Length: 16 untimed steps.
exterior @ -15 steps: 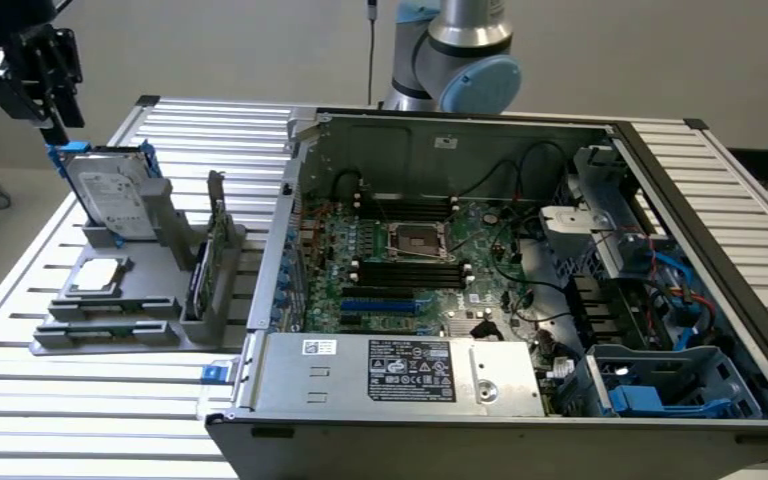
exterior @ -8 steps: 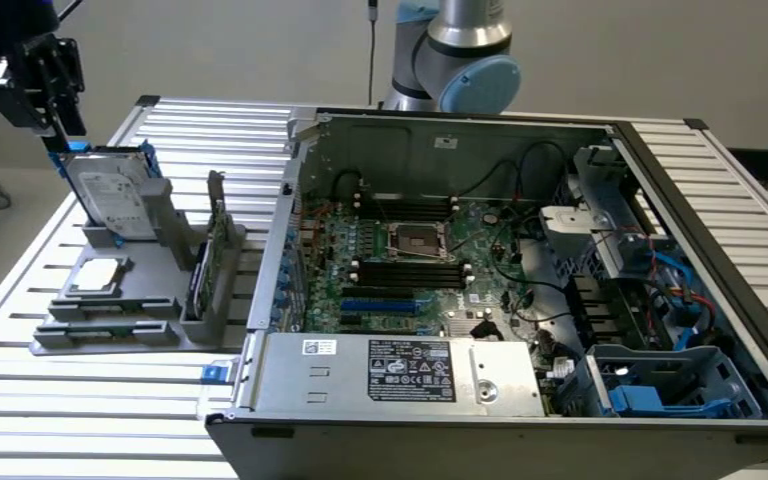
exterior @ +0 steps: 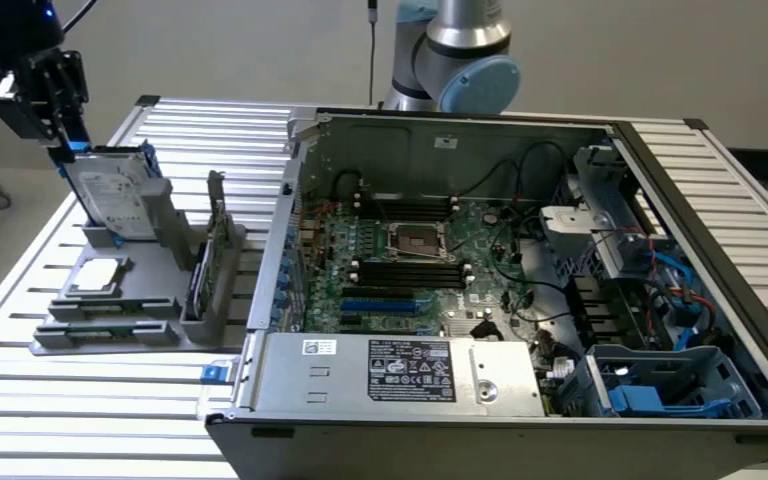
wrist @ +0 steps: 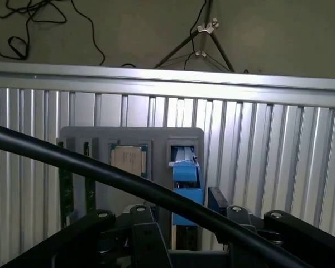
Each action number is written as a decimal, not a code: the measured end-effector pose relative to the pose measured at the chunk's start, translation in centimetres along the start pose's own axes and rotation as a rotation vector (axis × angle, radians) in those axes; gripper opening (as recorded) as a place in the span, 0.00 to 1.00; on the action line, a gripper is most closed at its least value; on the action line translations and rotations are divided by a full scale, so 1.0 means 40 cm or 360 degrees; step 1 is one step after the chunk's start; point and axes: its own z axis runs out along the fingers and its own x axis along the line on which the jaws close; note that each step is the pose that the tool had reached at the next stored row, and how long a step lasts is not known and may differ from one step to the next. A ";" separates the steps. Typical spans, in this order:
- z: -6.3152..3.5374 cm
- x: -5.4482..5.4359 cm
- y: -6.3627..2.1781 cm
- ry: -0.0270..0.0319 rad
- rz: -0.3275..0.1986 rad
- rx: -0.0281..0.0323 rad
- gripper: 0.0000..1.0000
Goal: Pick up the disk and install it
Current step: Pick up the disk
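I will grab the disk next by its blue top end (exterior: 80,147), which stands free, because the posts of the grey holder close around the lower part of the disk.
The disk (exterior: 115,198), silver-grey with a white label and blue rails, stands on edge in the grey holder (exterior: 144,290) at the exterior view's left. My gripper (exterior: 69,150) hangs right over its top edge, the black fingers reaching down to the blue rail. From the wrist, the disk (wrist: 187,181) appears edge-on as a blue strip in its slot. It lies between the two spread finger links (wrist: 140,234) of my gripper (wrist: 185,240), with a gap on each side. The jaws are open, and the disk still rests in the holder.
An open computer case (exterior: 518,130) with its motherboard fills the exterior view's right, with a blue drive cage (exterior: 664,385) in its near corner. The holder also carries a square chip (exterior: 97,277) and a green card (exterior: 217,250). A black cable (wrist: 100,173) crosses the wrist view.
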 end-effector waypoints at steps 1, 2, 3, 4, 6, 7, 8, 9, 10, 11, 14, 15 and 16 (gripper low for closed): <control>0.005 0.000 0.000 0.00001 0.0000 0.00017 0.48; 0.009 0.000 0.000 0.00003 0.0001 0.00035 0.48; 0.013 0.000 0.001 0.00004 0.0001 0.00058 0.48; 0.018 0.000 0.001 0.00005 0.0001 0.00088 0.48; 0.027 -0.001 0.001 0.00009 0.0002 0.00149 0.48; 0.032 -0.001 0.001 0.00010 0.0002 0.00179 0.48; 0.036 -0.001 0.001 0.00012 0.0002 0.00207 0.48; 0.041 -0.001 0.001 0.00014 0.0002 0.00240 0.48; 0.045 -0.001 0.001 0.00014 0.0003 0.00271 0.48; 0.047 0.000 0.001 0.00014 0.0003 0.00274 0.48; 0.055 0.000 0.002 0.00007 0.0003 0.00282 0.48; 0.058 0.000 0.002 -0.00015 0.0003 0.00287 0.48; 0.062 0.001 0.001 -0.00049 0.0003 0.00296 0.48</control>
